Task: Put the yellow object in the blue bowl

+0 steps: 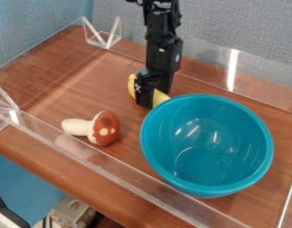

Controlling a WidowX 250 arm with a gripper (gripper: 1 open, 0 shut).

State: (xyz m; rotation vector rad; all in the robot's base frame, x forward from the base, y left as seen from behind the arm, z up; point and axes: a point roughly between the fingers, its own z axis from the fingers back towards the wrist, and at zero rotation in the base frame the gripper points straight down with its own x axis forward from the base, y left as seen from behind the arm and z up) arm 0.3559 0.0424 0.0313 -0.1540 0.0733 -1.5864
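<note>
The yellow object needs to go in the blue bowl (214, 147), so I should grab the toy banana by its middle (149, 92) next.
The yellow object (162, 94), a small toy banana, lies on the wooden table just behind the left rim of the blue bowl (214, 147). My gripper (145, 90) points straight down and stands open, low over the banana with its black fingers on either side of it. Yellow shows to the left and right of the fingers, and the banana's middle is hidden behind them. The bowl is empty and sits at the front right.
A toy mushroom (96, 128) with a brown-red cap lies at the front left. Low clear plastic walls (65, 142) run around the table, with a clear triangular bracket (103, 36) at the back left corner.
</note>
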